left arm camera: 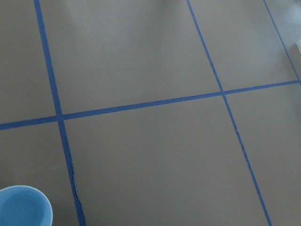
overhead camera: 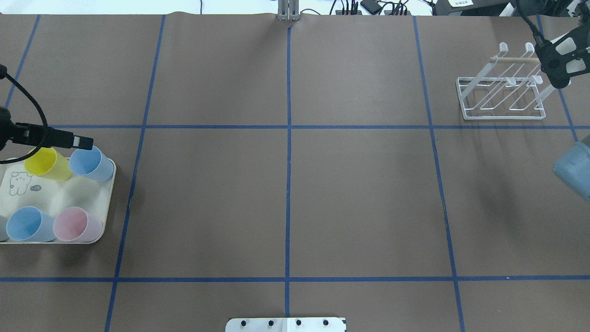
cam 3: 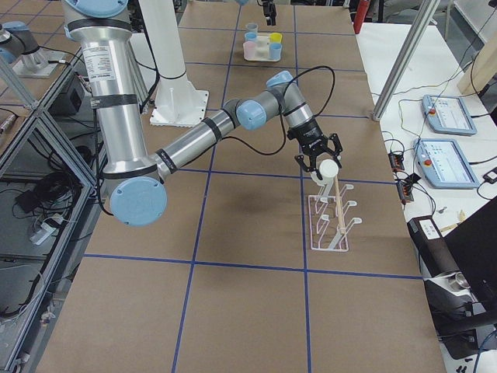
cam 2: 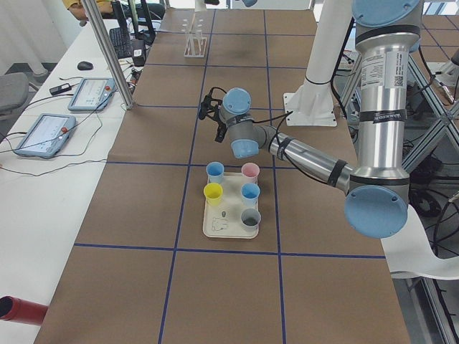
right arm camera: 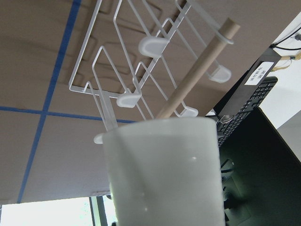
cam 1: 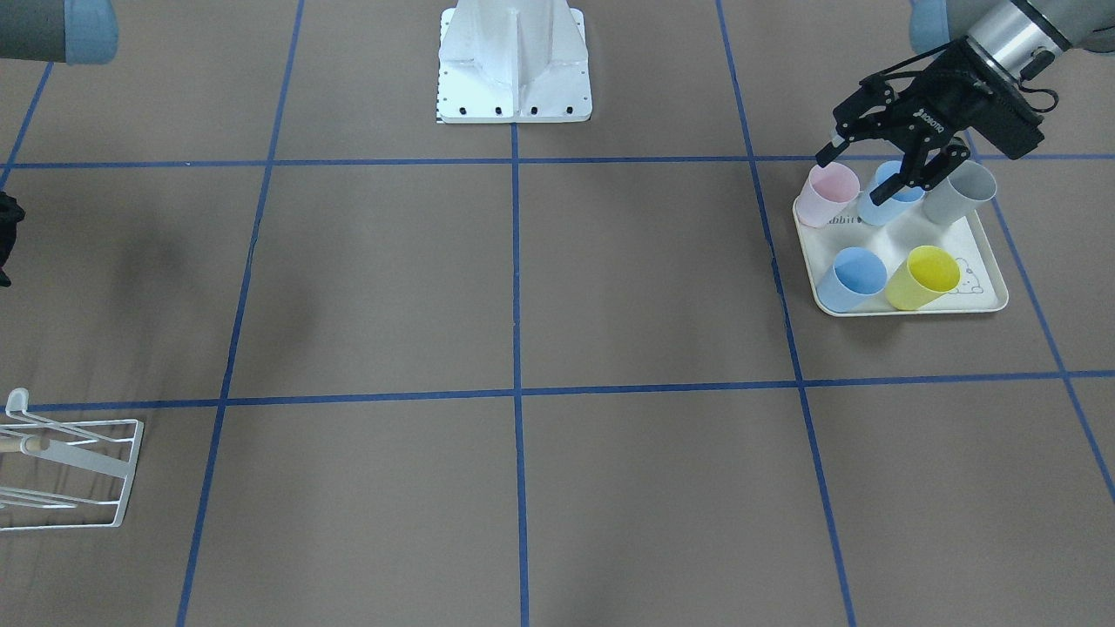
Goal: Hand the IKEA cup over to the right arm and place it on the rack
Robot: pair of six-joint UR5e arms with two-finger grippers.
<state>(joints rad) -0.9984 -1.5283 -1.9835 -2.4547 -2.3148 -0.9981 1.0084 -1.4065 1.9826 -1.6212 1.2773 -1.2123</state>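
The white IKEA cup should go down about 8 cm, over the tip of the rack's peg, before my right gripper releases it, since the peg's tip stands uncovered beyond the cup.
My right gripper (cam 3: 319, 162) is shut on the white IKEA cup (cam 3: 331, 166), holding it just over the far end of the white wire rack (cam 3: 330, 225). In the right wrist view the cup (right arm camera: 164, 174) fills the lower middle, with the rack (right arm camera: 113, 52) and its wooden dowel (right arm camera: 197, 70) close behind it. I cannot tell whether the cup touches the rack. My left gripper (cam 1: 864, 170) hangs open over the back row of cups on the cream tray (cam 1: 915, 309), holding nothing.
The tray (overhead camera: 107, 203) carries several cups: pink (cam 1: 827, 193), two blue (cam 1: 858, 277), yellow (cam 1: 925, 275) and grey (cam 1: 961, 190). The robot's white base (cam 1: 514, 61) stands at mid-table. A side bench with tablets (cam 3: 445, 116) runs beyond the rack.
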